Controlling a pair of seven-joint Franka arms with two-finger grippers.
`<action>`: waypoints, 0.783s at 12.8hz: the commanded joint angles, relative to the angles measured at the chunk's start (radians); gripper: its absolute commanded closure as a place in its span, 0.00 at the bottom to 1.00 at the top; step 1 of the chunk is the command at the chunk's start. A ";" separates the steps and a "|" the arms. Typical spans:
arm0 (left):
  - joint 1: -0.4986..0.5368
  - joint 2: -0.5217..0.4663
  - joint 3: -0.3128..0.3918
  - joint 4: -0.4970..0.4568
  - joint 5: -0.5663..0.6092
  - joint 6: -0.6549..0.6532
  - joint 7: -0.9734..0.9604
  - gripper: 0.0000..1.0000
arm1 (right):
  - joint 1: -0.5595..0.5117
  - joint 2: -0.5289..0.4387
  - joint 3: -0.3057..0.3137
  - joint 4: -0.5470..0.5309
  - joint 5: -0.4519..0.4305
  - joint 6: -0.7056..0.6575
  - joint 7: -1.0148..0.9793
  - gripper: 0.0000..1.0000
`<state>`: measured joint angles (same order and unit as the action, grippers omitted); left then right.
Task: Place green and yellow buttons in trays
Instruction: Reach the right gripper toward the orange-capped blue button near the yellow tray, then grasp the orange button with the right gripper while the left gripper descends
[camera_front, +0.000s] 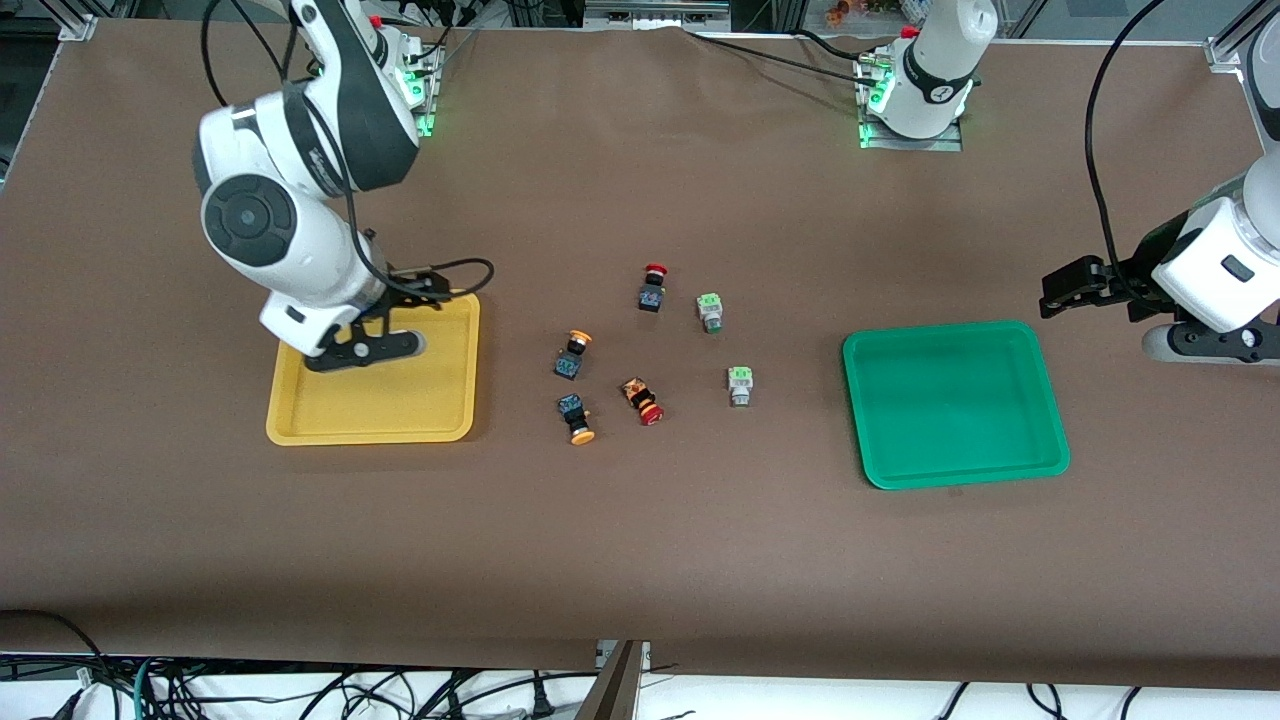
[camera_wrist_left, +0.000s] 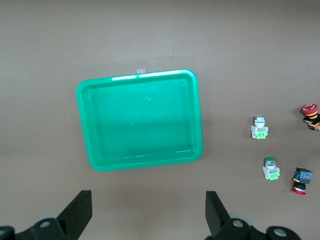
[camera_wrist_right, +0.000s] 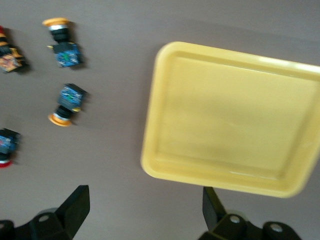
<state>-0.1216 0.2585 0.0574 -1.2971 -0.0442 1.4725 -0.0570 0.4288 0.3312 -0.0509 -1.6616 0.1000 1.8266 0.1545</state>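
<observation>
Next, the right gripper grabs a yellow-capped button by its black neck (camera_front: 576, 347). The button then goes in the yellow tray (camera_front: 440, 400).
Two yellow buttons (camera_front: 573, 356) (camera_front: 576, 418) and two green buttons (camera_front: 710, 312) (camera_front: 740, 385) lie on the brown table between the trays. The yellow tray (camera_front: 440, 400) sits toward the right arm's end and holds nothing. The green tray (camera_front: 955, 400) sits toward the left arm's end, likewise bare. My right gripper (camera_front: 365, 352) hangs open in the air at the yellow tray (camera_wrist_right: 230, 125), its fingers (camera_wrist_right: 75, 205) gripping nothing. My left gripper (camera_front: 1210, 342) is open beside the green tray (camera_wrist_left: 140, 120), out at the table's end.
Two red-capped black switches (camera_front: 652, 287) (camera_front: 642, 400) lie among the buttons. In the left wrist view the green buttons (camera_wrist_left: 260, 128) (camera_wrist_left: 270, 169) show past the tray. In the right wrist view the yellow buttons (camera_wrist_right: 62, 42) (camera_wrist_right: 67, 104) lie beside the yellow tray.
</observation>
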 joint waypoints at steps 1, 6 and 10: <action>-0.058 0.016 0.010 0.012 -0.025 -0.018 0.003 0.00 | 0.086 0.104 -0.003 0.013 0.050 0.135 0.113 0.00; -0.164 0.080 0.010 0.021 -0.080 -0.011 -0.105 0.00 | 0.231 0.261 -0.003 0.011 0.052 0.312 0.402 0.00; -0.269 0.152 0.012 0.021 -0.071 0.034 -0.177 0.00 | 0.232 0.322 -0.003 0.011 0.113 0.376 0.468 0.00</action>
<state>-0.3308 0.3742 0.0528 -1.3006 -0.1020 1.4926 -0.1856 0.6611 0.6272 -0.0497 -1.6613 0.1642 2.1720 0.5979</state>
